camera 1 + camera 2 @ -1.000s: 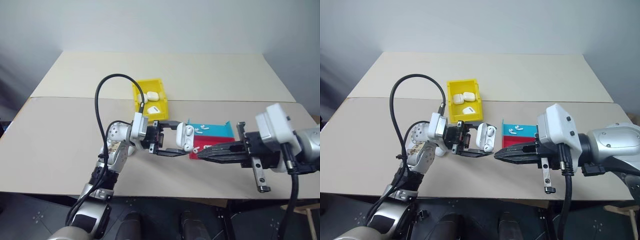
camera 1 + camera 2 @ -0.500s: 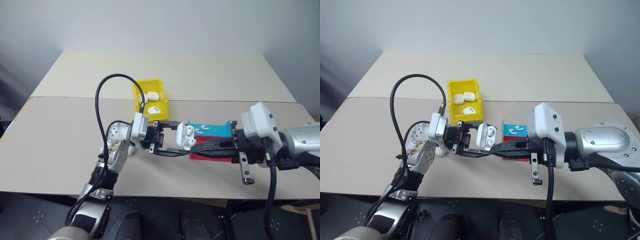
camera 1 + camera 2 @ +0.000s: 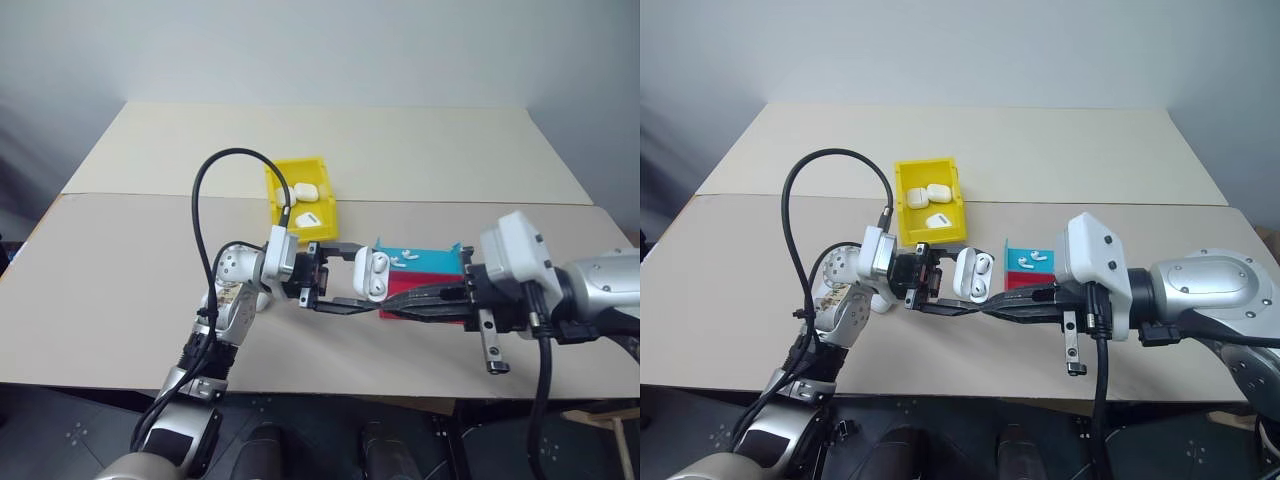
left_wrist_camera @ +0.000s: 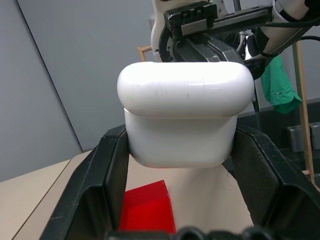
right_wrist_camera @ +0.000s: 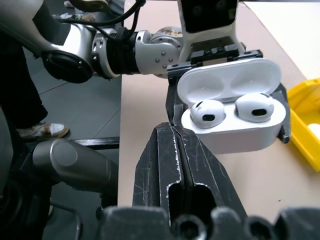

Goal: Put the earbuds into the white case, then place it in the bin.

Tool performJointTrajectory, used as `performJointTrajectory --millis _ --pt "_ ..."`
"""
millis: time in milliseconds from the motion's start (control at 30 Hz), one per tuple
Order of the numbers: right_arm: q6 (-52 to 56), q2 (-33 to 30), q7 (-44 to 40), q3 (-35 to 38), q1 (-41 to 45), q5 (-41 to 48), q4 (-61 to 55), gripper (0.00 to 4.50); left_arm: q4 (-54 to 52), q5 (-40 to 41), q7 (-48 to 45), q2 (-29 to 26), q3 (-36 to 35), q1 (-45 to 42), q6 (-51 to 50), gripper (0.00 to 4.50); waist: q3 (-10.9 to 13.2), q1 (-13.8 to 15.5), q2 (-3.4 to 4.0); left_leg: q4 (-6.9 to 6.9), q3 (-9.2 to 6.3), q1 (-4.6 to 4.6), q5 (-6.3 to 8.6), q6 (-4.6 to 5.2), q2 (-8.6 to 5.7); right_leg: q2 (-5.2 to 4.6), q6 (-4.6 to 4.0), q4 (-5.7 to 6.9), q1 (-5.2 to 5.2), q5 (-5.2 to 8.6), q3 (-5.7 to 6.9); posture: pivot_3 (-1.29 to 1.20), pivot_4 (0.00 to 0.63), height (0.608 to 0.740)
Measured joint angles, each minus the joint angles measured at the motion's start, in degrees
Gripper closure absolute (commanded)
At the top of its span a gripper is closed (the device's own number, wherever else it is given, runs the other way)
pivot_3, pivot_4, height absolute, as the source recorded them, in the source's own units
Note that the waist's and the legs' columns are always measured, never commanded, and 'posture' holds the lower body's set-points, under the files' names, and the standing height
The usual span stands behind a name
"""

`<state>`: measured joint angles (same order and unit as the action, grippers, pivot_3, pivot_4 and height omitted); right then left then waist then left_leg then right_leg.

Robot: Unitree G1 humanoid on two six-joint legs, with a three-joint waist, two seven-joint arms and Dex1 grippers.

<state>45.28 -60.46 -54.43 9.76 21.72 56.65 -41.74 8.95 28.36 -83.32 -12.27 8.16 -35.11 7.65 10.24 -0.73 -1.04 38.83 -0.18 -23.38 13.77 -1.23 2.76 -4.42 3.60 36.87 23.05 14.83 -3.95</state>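
My left gripper should keep holding the white case (image 3: 371,275) (image 4: 182,115) and first move about 16 cm across, over the yellow bin, and about 3 cm up before it lets go, because the case is in the air, well short of the yellow bin.
My left gripper (image 3: 358,277) is shut on the white case (image 3: 372,272), held above the table with its lid hinged open. Two earbuds (image 5: 208,112) sit side by side in its wells. In the left wrist view the case (image 4: 184,120) is clamped between both black fingers (image 4: 102,185). My right gripper (image 3: 388,311) is shut and empty. It points at the case from the right, its tips just below the case's front edge (image 5: 235,137). The yellow bin (image 3: 272,197) stands on the table beyond the left gripper, with white cases lying in it.
A blue tray (image 3: 435,262) with loose earbuds (image 3: 404,256) and a red tray (image 3: 402,292) lie under and behind my right gripper. A black cable (image 3: 200,215) loops up from the left arm. The table's front edge runs close below both arms.
My right arm's wrist has shifted a little to the left toward the case, its shut tips staying by the case. The left gripper and the case have not moved.
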Motion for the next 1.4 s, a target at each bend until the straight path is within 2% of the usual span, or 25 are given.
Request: performJointTrajectory --millis 267,433,567,767,1033,1167,1400 --pt "-0.32 -0.92 -0.77 1.57 -0.24 -1.81 1.29 4.45 0.0 0.0 0.02 -0.11 0.0 0.0 -0.01 1.73 0.0 0.03 0.0 0.01 0.0 -0.01 0.0 0.0 0.0 0.0 0.0 0.0 0.0 0.0 0.0 0.0 0.15 0.74" --pt "-0.11 -0.98 1.18 5.24 9.25 1.11 6.61 4.45 -1.72 -2.72 2.45 -3.09 2.17 -0.06 -3.81 1.73 0.0 -0.23 0.01 -0.06 0.0 0.06 0.0 0.0 0.0 0.02 0.0 0.04 0.0 0.0 -0.02 0.0 0.15 0.74" --pt "0.49 -0.88 2.18 1.44 14.99 1.06 6.73 4.45 -2.54 -5.1 5.08 -4.67 3.59 -0.4 -7.73 1.73 0.0 -0.12 0.01 -0.02 0.0 -0.01 0.0 0.0 0.01 0.0 0.0 0.02 0.04 0.0 -0.01 0.0 0.15 0.74" --pt "1.25 2.13 1.7 -9.38 24.13 -2.58 7.49 4.45 -3.18 -6.24 6.42 -4.4 4.41 -0.62 -7.75 1.73 0.0 -0.11 0.01 -0.02 0.01 -0.03 0.0 0.0 0.02 0.0 0.0 0.05 0.1 0.0 -0.01 0.0 0.15 0.74" --pt "1.29 3.08 -2.0 -20.42 27.99 -13.2 7.45 4.45 -3.61 -6.32 7.47 -4.04 4.46 -0.55 -7.45 1.73 0.0 -0.02 0.01 0.0 0.01 -0.07 0.0 0.0 0.01 0.0 0.0 0.07 0.13 0.0 -0.01 0.0 0.15 0.74" --pt "0.79 2.95 -4.05 -22.37 28.27 -17.64 7.53 4.45 -3.6 -6.47 7.71 -4.03 4.46 -0.31 -7.21 1.73 0.0 -0.04 0.02 0.0 0.02 -0.07 0.0 0.0 0.01 0.0 0.0 0.07 0.14 0.0 -0.01 0.0 0.15 0.74" --pt "-0.67 0.96 -6.85 -20.51 25.97 -20.17 7.42 4.45 -3.56 -6.48 7.54 -4.54 4.39 0.76 -7.13 1.73 0.0 -0.01 0.01 0.0 0.01 -0.07 0.0 0.0 0.01 0.0 0.0 0.08 0.13 0.0 0.0 0.0 0.15 0.74"
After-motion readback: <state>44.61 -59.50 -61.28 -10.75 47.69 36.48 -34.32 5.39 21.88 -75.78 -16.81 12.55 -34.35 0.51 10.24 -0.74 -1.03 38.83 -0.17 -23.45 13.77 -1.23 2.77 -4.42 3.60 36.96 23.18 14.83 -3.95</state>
